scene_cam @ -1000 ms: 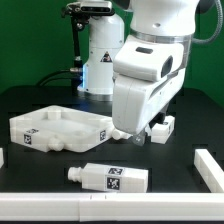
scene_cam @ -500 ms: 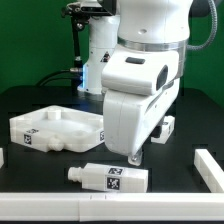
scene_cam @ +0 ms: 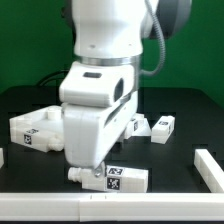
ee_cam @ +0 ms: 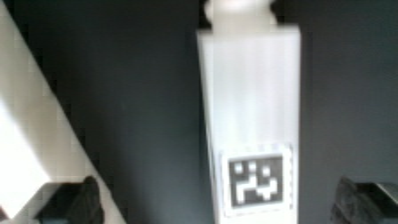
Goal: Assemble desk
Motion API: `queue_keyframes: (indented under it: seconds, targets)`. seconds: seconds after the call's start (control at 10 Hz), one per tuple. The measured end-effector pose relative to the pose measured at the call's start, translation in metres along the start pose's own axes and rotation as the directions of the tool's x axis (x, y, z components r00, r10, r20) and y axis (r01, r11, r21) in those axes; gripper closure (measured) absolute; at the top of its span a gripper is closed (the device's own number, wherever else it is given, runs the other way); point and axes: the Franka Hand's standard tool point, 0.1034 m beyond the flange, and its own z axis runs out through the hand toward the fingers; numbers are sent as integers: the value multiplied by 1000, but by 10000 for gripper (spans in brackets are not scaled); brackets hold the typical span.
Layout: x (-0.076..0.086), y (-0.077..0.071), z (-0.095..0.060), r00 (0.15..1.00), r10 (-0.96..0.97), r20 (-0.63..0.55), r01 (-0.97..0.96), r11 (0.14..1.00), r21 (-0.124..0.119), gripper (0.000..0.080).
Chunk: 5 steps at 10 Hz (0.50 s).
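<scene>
My gripper should grab the leg by its tagged part (scene_cam: pixel 114 178) next, so its round knobbed end stays free to fit the desk panel (scene_cam: pixel 35 128).
A white post leg (scene_cam: pixel 118 178) with a black-and-white tag lies on its side on the black table near the front. In the wrist view the leg (ee_cam: pixel 249 110) lies lengthwise between my two dark fingers (ee_cam: pixel 71 203), which stand wide on either side without touching it. My gripper (ee_cam: pixel 222 205) is open and hangs directly above the leg; in the exterior view the arm's white body hides the fingers. The desk panel (scene_cam: pixel 35 128), white with a rim, lies at the exterior view's left, partly hidden behind the arm. Two more white legs (scene_cam: pixel 160 127) lie behind the arm at the right.
A white rail (scene_cam: pixel 210 166) runs along the exterior view's right and another along the front edge (scene_cam: pixel 60 205). The same pale rail shows in the wrist view (ee_cam: pixel 45 120) beside the leg. The robot base stands at the back, hidden by the arm.
The arm has swung from the exterior view's right toward the left and front, ending over the lying leg and now covering part of the desk panel.
</scene>
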Motion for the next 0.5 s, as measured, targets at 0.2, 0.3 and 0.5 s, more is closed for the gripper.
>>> queue_keyframes:
  seconds: [0.2, 0.3, 0.5]
  targets:
    - [0, -8, 8, 1000, -3, -1, 3, 1000, 6, 150]
    - [1, -11, 12, 1000, -1, -4, 1, 1000, 5, 150]
    - [2, -16, 20, 1000, -6, -15, 6, 1000, -8, 150]
